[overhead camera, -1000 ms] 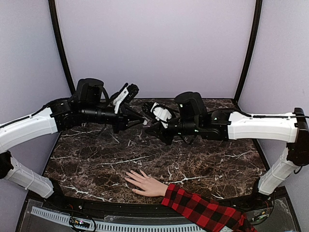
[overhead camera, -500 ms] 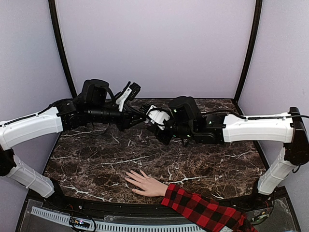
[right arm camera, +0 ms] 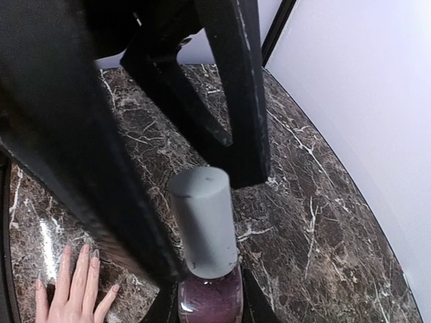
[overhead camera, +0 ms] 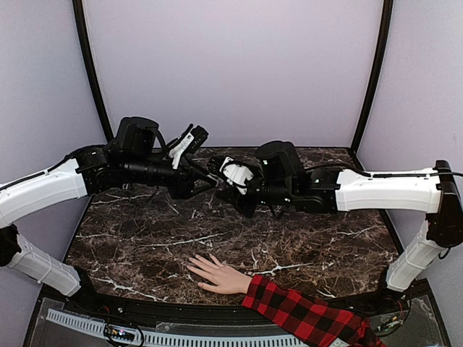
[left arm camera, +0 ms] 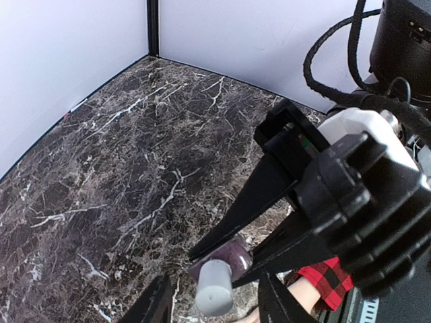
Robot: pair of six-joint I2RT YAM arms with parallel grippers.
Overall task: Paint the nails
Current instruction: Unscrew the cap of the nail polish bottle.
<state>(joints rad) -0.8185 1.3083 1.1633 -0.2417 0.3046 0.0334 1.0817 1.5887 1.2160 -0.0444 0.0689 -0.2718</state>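
Next, my left gripper grabs the polish bottle's white cap point(overhead camera: 213, 177) point(left arm camera: 215, 288) to unscrew it and paint the nails.
A small polish bottle point(right arm camera: 210, 301) with purple glass and a white cap point(right arm camera: 202, 222) hangs in the air over the middle of the table, with my right gripper point(right arm camera: 210, 306) shut on its glass body. My left gripper point(left arm camera: 214, 304) faces it cap-on, open, one finger on each side of the cap point(left arm camera: 214, 288) without touching it. In the top view the two grippers, left point(overhead camera: 208, 179) and right point(overhead camera: 224, 189), meet nose to nose. The pale hand point(overhead camera: 217, 274) lies flat near the front edge, fingers spread, and its nails point(right arm camera: 94, 255) show bare.
The red-and-black plaid sleeve point(overhead camera: 304, 315) runs off the front right edge. The dark marble tabletop point(overhead camera: 145, 238) is enclosed by pale walls with black corner posts point(overhead camera: 92, 69). Both arms reach in from the sides at mid-height.
The two grippers have stayed close together over the table's middle. My left jaws, shut a moment ago, now stand apart around the cap. The hand has not moved.
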